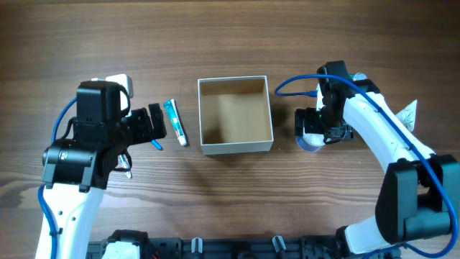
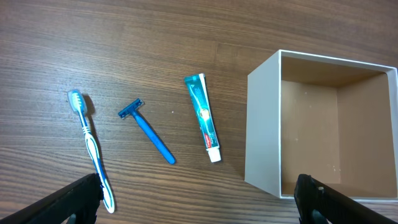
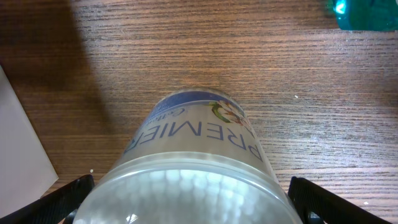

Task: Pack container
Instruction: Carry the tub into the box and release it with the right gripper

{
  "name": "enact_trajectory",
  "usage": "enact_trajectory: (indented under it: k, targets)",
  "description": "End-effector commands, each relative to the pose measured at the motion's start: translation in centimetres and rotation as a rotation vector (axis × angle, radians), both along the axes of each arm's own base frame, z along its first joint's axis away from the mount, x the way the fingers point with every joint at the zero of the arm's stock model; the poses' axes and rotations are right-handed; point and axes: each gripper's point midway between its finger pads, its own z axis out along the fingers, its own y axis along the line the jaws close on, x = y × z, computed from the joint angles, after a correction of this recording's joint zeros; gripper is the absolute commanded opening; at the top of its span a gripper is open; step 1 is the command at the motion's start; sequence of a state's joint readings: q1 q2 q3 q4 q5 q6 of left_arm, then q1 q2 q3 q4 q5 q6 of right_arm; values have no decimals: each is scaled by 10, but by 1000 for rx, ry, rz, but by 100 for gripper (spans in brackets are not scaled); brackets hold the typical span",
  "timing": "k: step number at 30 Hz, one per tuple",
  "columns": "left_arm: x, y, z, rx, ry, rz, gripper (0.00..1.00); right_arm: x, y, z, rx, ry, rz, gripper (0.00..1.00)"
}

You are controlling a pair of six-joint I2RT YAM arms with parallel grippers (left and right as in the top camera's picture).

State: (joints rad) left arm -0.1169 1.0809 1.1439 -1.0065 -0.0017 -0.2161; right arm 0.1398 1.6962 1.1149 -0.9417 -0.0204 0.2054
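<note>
The blue jar's lid end [image 1: 313, 139] [image 3: 190, 191] is midway between my right gripper's fingers, so they would hold the jar if they closed now. My right gripper needs to close on the jar now.
The container [image 1: 236, 147] is a square white box with a tan inside and nothing in it, at the table's middle; its near wall shows in the left wrist view [image 2: 264, 134]. My left gripper [image 1: 149, 124] is open and empty left of it [image 2: 199, 205]. Below it lie a toothpaste tube [image 2: 204, 118], a blue razor [image 2: 148, 130] and a toothbrush [image 2: 90, 146]. My right gripper [image 1: 316, 134] is spread wide around a blue jar with a frosted white lid [image 3: 196, 137], just right of the container. Its fingers [image 3: 191, 190] flank the jar's sides.
The toothpaste tube [image 1: 175, 122] and razor [image 1: 156, 144] lie between the left gripper and the container. A pale packet [image 1: 408, 114] lies at the far right, behind the right arm. A teal object [image 3: 367, 12] shows at the top right of the right wrist view.
</note>
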Motion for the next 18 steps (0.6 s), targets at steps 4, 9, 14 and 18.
enact_trajectory:
  k: [4, 9, 14, 18]
  targets:
    - [2, -4, 7, -16, -16, -4, 100, -5, -3, -6, -23, 23, -13, 80]
    - [2, -4, 7, -16, -16, -5, 100, -5, -3, -6, -23, 23, -13, 63]
    - [2, -4, 7, -16, -16, -4, 100, -5, -3, -6, -23, 23, -13, 49]
    - [3, -4, 7, -17, -17, -4, 100, -4, -3, -6, -22, 21, -12, 8]
